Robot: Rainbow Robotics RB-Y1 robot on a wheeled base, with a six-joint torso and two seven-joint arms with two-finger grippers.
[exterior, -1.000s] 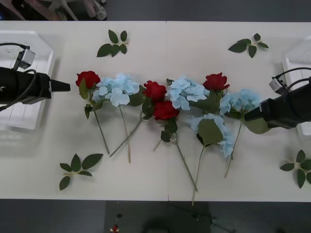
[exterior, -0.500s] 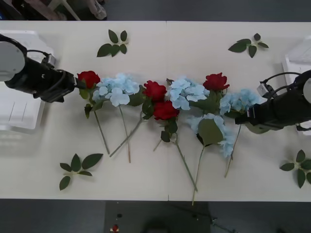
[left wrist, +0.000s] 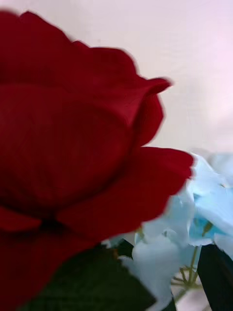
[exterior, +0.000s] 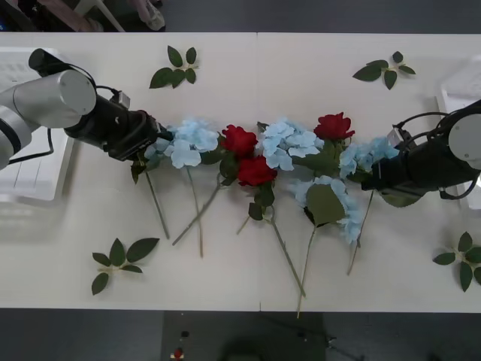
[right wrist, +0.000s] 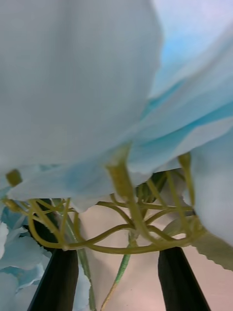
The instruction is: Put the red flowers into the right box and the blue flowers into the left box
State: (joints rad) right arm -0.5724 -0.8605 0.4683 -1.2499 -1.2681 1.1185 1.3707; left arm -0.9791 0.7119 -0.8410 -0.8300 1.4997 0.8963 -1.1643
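The right gripper grabs the blue hydrangea by the green stem just under the bloom (right wrist: 132, 241) next, since the wide, soft petals spread above thin stalks.
Red flowers (exterior: 239, 140) and blue flowers (exterior: 289, 143) lie mixed in a row across the table's middle. My left gripper (exterior: 150, 139) sits over the leftmost red rose (left wrist: 73, 146), which looms right in front of the left wrist camera. One black finger (left wrist: 218, 277) stands at the corner, so the gripper is open. My right gripper (exterior: 373, 179) is at the rightmost blue hydrangea (exterior: 368, 156). Its black fingers (right wrist: 53, 282) are open, and the bloom's thin stalks (right wrist: 131, 228) sit between them. The left box (exterior: 30, 177) is at the left edge, and the right box (exterior: 458, 98) is at the right edge.
Bloomless green leaf sprigs lie at the back left (exterior: 174, 68), the back right (exterior: 385, 70), the front left (exterior: 120, 256) and the front right (exterior: 462, 259). Long flower stems (exterior: 289, 259) trail toward the table's front edge.
Both arms have swung inward. The left gripper moved right onto the leftmost red rose, and the right gripper moved left into the rightmost blue hydrangea.
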